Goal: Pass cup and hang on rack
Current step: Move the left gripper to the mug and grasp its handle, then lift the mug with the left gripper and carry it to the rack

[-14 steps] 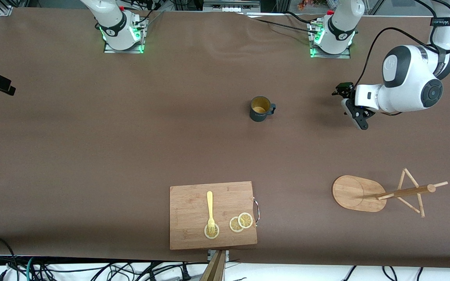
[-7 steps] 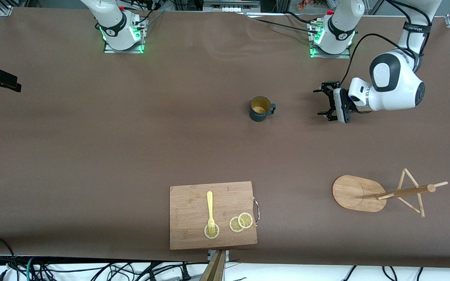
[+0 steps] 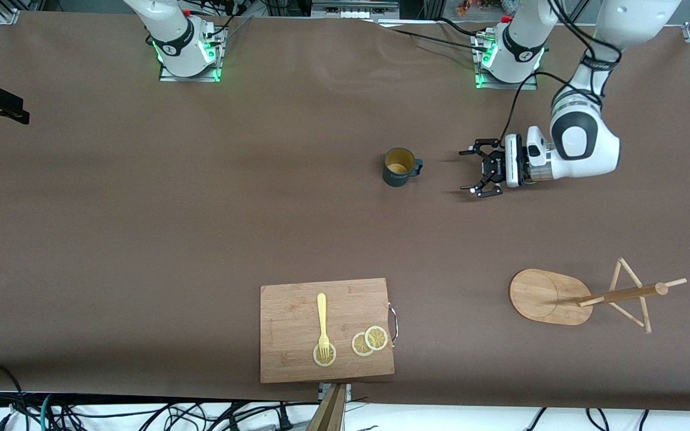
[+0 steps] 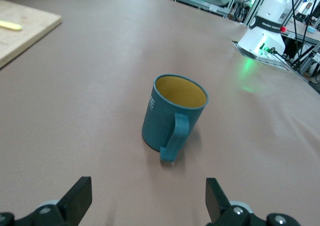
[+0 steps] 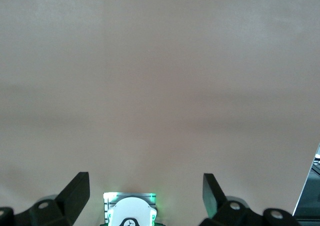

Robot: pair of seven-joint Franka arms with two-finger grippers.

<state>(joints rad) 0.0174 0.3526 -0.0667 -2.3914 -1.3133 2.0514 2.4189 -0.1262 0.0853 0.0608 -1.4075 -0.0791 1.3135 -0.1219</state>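
Observation:
The teal cup's opening (image 3: pixel 399 160) should stay free to go onto the rack, so my left gripper should next grab the cup by its handle (image 3: pixel 417 167).
The dark teal cup (image 3: pixel 399 167) stands upright in the middle of the table, its handle toward the left arm's end. In the left wrist view the cup (image 4: pixel 172 117) shows a yellowish inside, and its handle faces the gripper. My left gripper (image 3: pixel 468 172) is open and empty, low over the table, level with the cup on its handle side and a short gap from it; it also shows in its wrist view (image 4: pixel 146 203). The bamboo rack (image 3: pixel 547 296) stands nearer the front camera, at the left arm's end. My right gripper (image 5: pixel 144 196) is open, empty, high over bare table.
A wooden cutting board (image 3: pixel 326 329) with a yellow fork (image 3: pixel 322 320) and lemon slices (image 3: pixel 370 341) lies near the table's front edge. The right arm's base (image 3: pixel 184 45) and the left arm's base (image 3: pixel 510 54) stand along the table's edge farthest from the front camera.
My left gripper has swung round and moved toward the cup, its open fingers now pointing at the handle. The cup and rack have not moved.

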